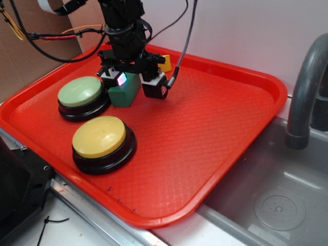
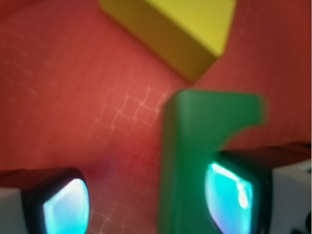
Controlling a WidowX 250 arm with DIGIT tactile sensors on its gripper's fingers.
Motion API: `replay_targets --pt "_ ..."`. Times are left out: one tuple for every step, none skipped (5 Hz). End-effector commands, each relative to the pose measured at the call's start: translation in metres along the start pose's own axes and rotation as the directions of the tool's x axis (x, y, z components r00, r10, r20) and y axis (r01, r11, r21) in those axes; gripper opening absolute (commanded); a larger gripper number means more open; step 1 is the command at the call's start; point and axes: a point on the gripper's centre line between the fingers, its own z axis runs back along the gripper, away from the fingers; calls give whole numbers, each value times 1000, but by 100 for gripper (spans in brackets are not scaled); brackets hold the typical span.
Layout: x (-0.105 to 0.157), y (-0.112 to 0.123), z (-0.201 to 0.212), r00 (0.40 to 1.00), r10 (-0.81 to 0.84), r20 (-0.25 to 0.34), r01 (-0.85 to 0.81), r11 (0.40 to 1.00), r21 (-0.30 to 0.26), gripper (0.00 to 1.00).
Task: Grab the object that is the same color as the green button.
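Observation:
The robot's fingers reach down on both sides of the green block above the red tray, so the gripper needs to close on the block.
The dark green block lies on the red tray, right of the green button. My gripper is low over the block with its jaws apart. In the wrist view the block, with its curved notch at the right, sits between my fingers. It lies against the right finger, while a stretch of bare tray separates it from the left finger. My gripper is open and grips nothing.
A yellow-topped button stands at the tray's front left. A yellow wedge block lies just behind my gripper and also shows in the wrist view. A grey sink with a faucet is at the right.

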Motion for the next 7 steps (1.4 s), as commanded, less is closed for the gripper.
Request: replay_targets --pt "3 -2 9 998 -28 65 28 1000 -1 0" --pt "1 -5 15 996 -32 77 28 998 48 0" --pt "0 -9 25 984 -160 77 158 987 39 0" --pt "-3 -20 62 948 -304 97 301 953 42 0" --pt "-10 -26 101 925 -376 56 374 926 47 0" --pt "-16 -28 136 915 -404 19 404 915 8 0" --pt "-27 -22 184 926 -377 27 378 924 -59 0"
